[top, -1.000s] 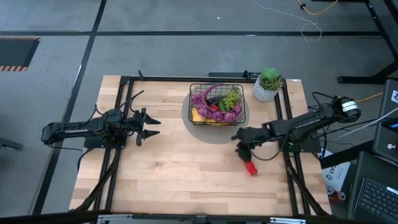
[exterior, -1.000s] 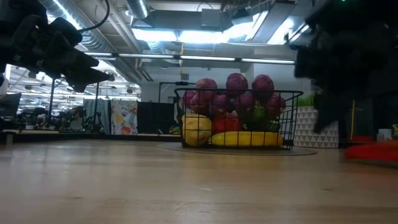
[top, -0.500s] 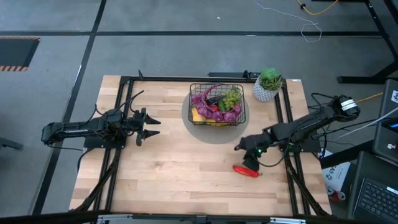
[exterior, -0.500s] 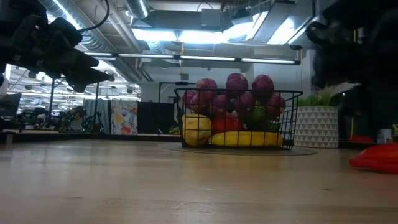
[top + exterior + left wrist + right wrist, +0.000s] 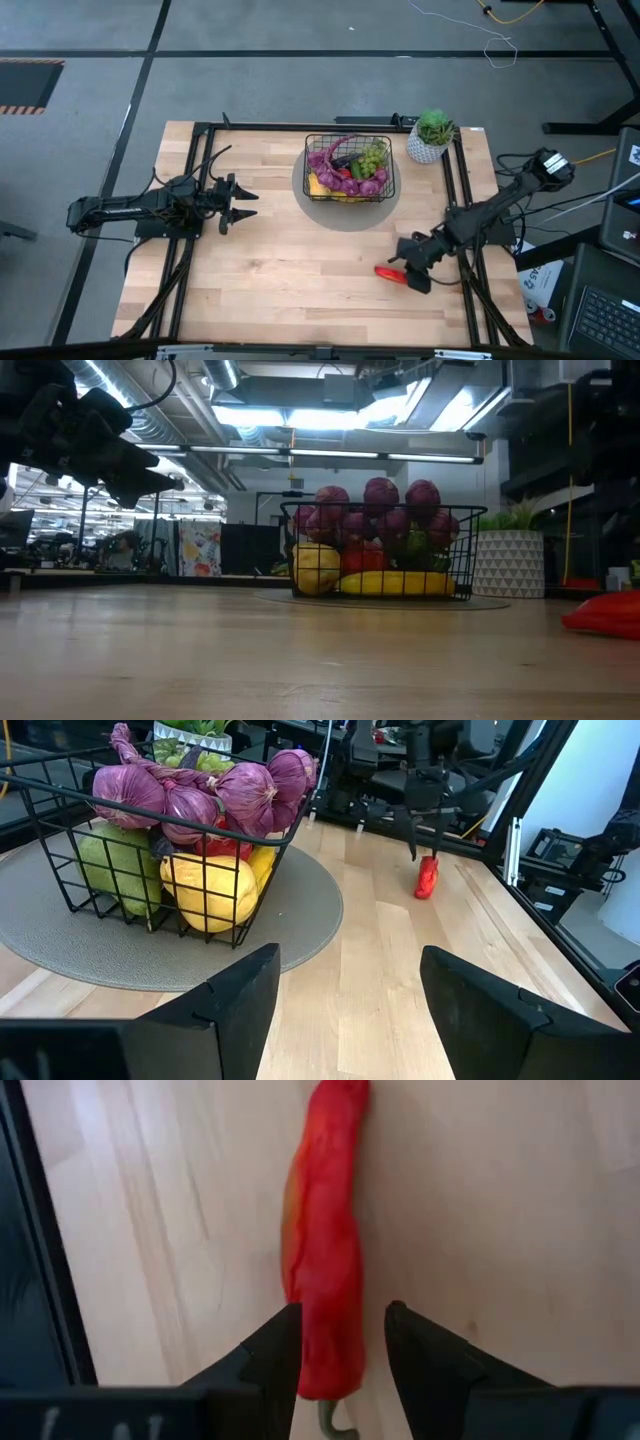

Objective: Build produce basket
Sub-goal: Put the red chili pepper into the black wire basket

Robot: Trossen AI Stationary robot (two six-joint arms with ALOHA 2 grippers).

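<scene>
My right gripper grips the red chili by its stem end (image 5: pixel 332 1365) next, to add the chili to the produce in the black wire basket.
The red chili (image 5: pixel 389 273) lies flat on the wood near the table's right near corner, also seen as the chili (image 5: pixel 322 1260). My right gripper (image 5: pixel 412 272) is low at its right end, open, with one finger on each side of the green stem end (image 5: pixel 335 1415). My left gripper (image 5: pixel 246 205) hovers open over the table's left half, well away from the produce. The black wire basket (image 5: pixel 348 150) stands on a grey round mat (image 5: pixel 330 216) and holds purple onions, a banana, green and red pieces. My right gripper comes at the chili slanting down from the table's right, its fingers (image 5: pixel 275 1355) lying along the chili at the stem end (image 5: pixel 330 1380). I cannot tell whether either finger touches it. The chili rests full length on the table.
A green plant in a white speckled pot (image 5: pixel 430 140) stands at the far right corner beside the basket. Black frame rails (image 5: pixel 466 200) run along the table's left and right sides. Bare wood (image 5: pixel 290 270) stretches across the near half.
My right gripper has moved toward the near edge and to the right, and now points left along the chili. The chili has turned from slanted to lying left to right and has shifted slightly toward the left.
</scene>
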